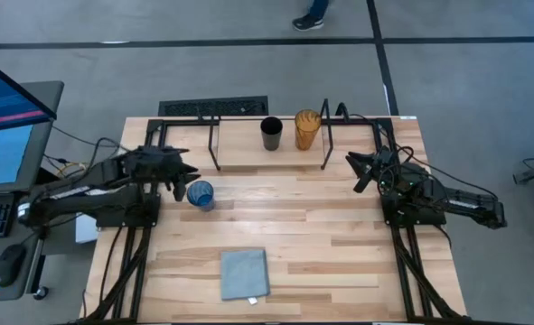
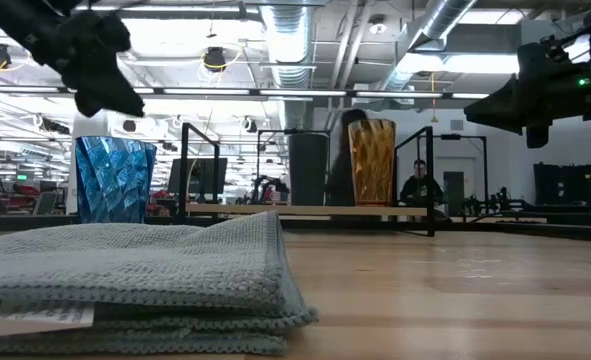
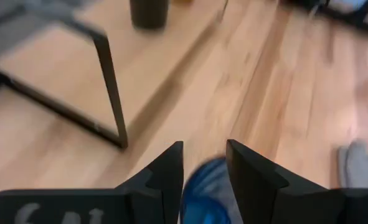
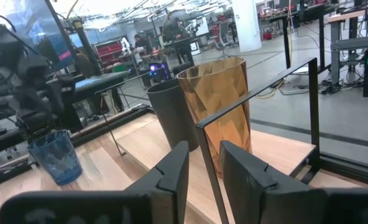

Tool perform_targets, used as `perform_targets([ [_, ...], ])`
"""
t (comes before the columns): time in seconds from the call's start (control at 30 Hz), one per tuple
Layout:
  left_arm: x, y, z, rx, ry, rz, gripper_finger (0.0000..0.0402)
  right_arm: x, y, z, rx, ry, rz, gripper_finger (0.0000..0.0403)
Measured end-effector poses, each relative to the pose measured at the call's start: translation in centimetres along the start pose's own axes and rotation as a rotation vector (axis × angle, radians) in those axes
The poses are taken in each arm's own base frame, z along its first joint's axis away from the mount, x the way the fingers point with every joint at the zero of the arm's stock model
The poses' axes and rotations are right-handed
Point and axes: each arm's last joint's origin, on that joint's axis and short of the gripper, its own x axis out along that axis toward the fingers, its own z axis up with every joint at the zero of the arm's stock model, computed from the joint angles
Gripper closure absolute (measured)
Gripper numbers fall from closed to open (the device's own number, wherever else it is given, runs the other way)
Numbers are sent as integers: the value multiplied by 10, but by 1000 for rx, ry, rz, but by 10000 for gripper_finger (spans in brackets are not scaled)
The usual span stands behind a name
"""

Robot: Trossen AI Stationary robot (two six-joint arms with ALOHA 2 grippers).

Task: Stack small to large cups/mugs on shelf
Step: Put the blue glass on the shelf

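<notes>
The left gripper should next set the translucent blue cup on the shelf beside the black cup (image 1: 271, 133), so it should pinch that cup by its rim (image 1: 198, 184).
The translucent blue cup (image 1: 200, 194) stands upright on its base on the table, left of the shelf (image 1: 248, 152). The black cup (image 1: 271, 133) and the amber cup (image 1: 307, 129) stand side by side on the shelf board. My left gripper (image 1: 187, 173) hovers open just above the blue cup's rim (image 3: 205, 190), on its left-far side, and touches nothing; the low view shows the gripper (image 2: 105, 90) clear above the cup (image 2: 115, 178). My right gripper (image 1: 355, 171) waits open and empty right of the shelf, facing the amber cup (image 4: 218, 106).
A folded grey-blue cloth (image 1: 245, 273) lies near the table's front edge, in the middle. The shelf's black metal end frames (image 1: 326, 135) stand at each end of the board. Bare tabletop lies between the blue cup and my right arm. A monitor and keyboard stand off the table's left.
</notes>
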Motion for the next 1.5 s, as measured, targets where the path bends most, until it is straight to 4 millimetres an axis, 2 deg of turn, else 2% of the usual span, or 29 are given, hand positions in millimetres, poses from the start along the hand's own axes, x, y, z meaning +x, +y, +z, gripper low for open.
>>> perform_targets([
  [0.37,39,0,-1,-13,322,23,290,0,0,0,0,0,0,290],
  [0.7,62,2,-8,-22,461,48,290,0,0,0,-25,0,0,290],
  [0.9,65,3,-10,-22,482,62,298,0,0,0,-26,0,0,290],
  [1.17,65,3,-10,-25,480,69,389,0,0,0,-27,0,0,290],
  [1.4,65,3,-9,-32,472,70,396,0,0,0,-27,0,0,290],
  [1.5,62,1,0,-33,452,66,396,0,0,0,-26,0,0,290],
])
